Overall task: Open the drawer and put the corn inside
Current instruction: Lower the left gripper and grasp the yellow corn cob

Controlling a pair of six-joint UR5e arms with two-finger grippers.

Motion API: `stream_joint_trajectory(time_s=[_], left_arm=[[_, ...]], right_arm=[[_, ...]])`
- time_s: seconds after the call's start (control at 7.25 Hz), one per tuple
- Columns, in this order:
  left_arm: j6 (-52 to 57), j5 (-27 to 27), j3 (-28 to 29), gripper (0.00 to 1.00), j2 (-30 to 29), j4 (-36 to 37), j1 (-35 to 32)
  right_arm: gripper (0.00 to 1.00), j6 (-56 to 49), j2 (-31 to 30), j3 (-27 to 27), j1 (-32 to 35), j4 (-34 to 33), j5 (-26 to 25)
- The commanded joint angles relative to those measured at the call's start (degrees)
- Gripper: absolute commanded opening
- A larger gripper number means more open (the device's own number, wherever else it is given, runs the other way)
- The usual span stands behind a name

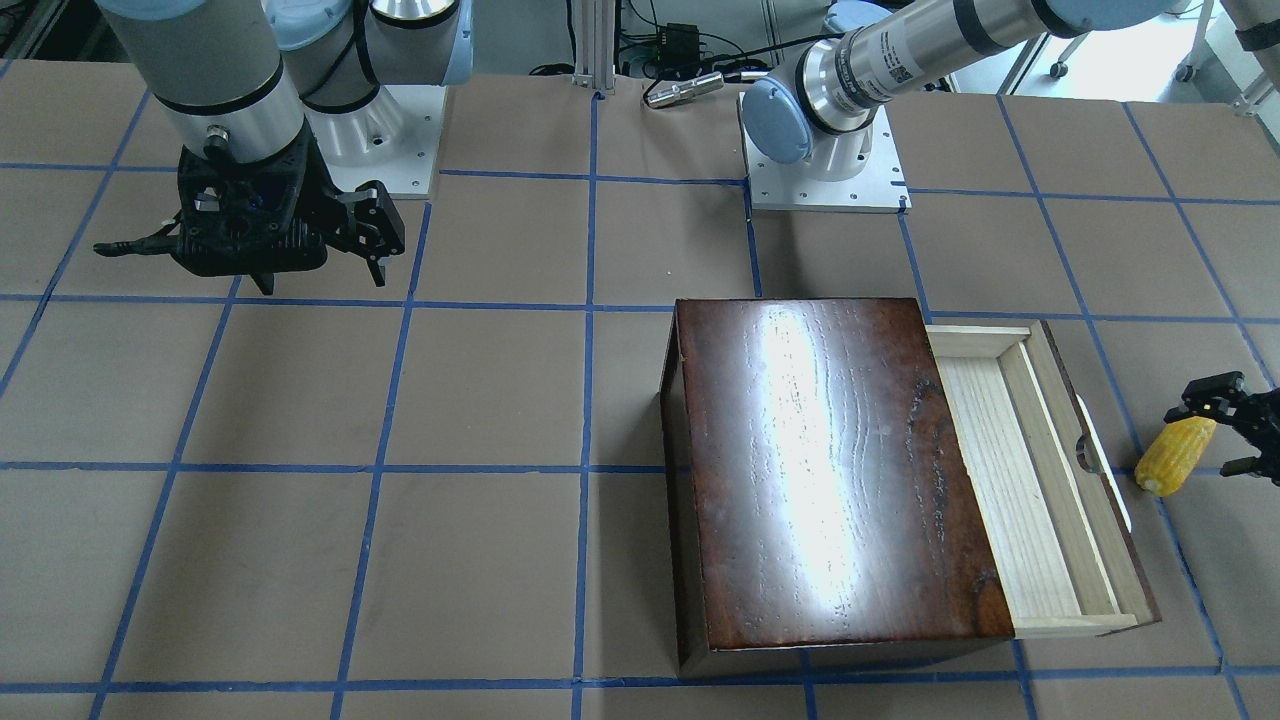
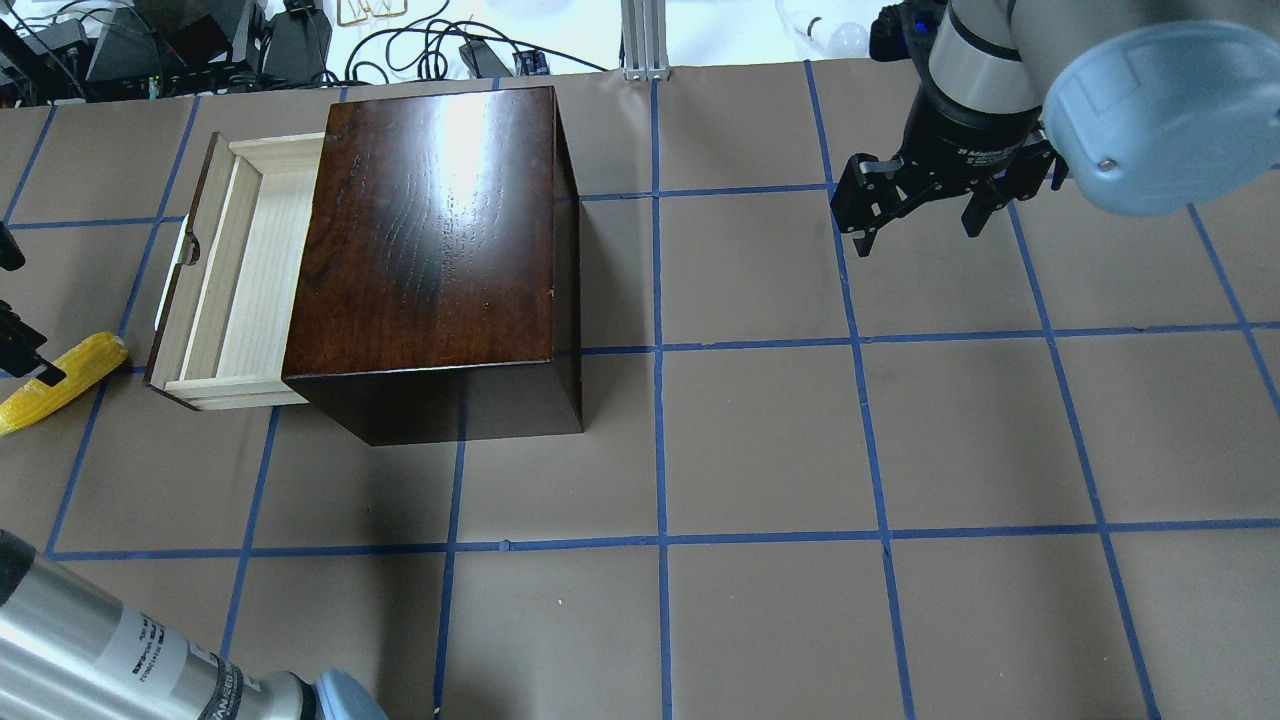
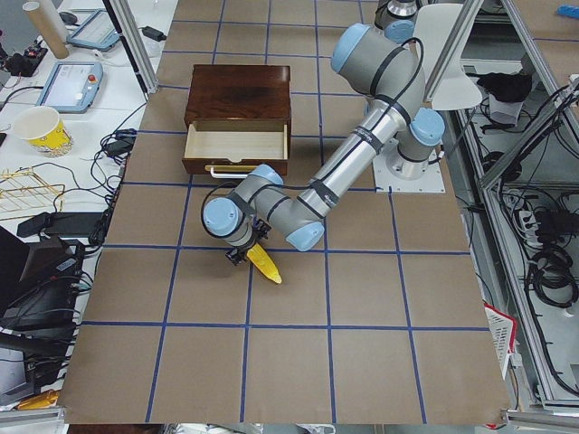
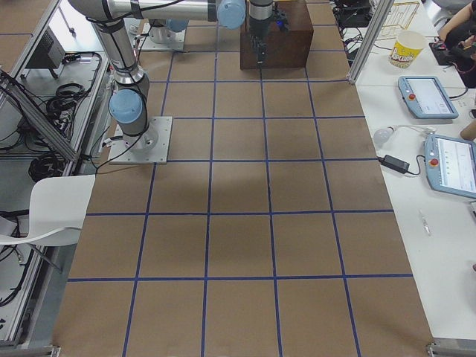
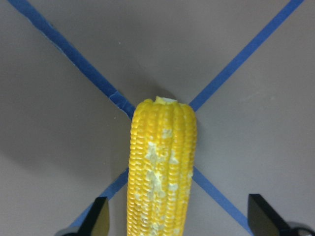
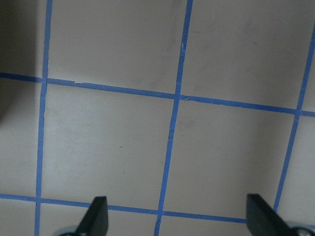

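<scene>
My left gripper grabs the corn around the middle of its cob (image 1: 1174, 456) next, to put the yellow corn inside the drawer (image 1: 1030, 480).
The dark reddish-brown box (image 1: 830, 470) (image 2: 440, 230) stands on the table. Its pale wood drawer (image 1: 1030, 480) (image 2: 235, 270) (image 3: 237, 145) is pulled partly out and holds nothing, with its white handle (image 1: 1100, 455) facing the corn. The yellow corn (image 1: 1177, 455) (image 2: 60, 368) (image 3: 265, 262) (image 5: 162, 172) lies on the table just beyond the drawer front. My left gripper (image 1: 1225, 428) (image 2: 12, 305) (image 5: 179, 219) is open and hovers above the corn, its fingers not yet down around it. My right gripper (image 1: 322, 280) (image 2: 918, 235) (image 6: 179, 219) is open and empty, above bare table far from the box.
The arm bases (image 1: 825, 185) (image 1: 375, 150) are bolted at the robot's table edge. A small metal cylinder (image 1: 685, 90) and cables lie behind it. A side bench with tablets (image 4: 428, 97) and a paper cup (image 4: 404, 48) runs along the long side opposite the arm bases.
</scene>
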Motion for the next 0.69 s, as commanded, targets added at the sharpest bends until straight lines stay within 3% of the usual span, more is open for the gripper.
stream_joint_trajectory(time_s=[0.0,0.41,0.55], left_arm=[[0.65,0.19,-0.09,1.00,-0.39,-0.34,0.04],[1.18,0.55,-2.19,1.00,-1.00,0.28,0.04],[1.27,0.81,-2.20,0.90,-1.00,0.28,0.13]], right_arm=[[1.00,0.00,0.04,-0.02,-0.17,0.00,0.00],[1.00,0.00,0.04,-0.02,-0.17,0.00,0.00],[1.00,0.00,0.04,-0.02,0.00,0.00,0.00]])
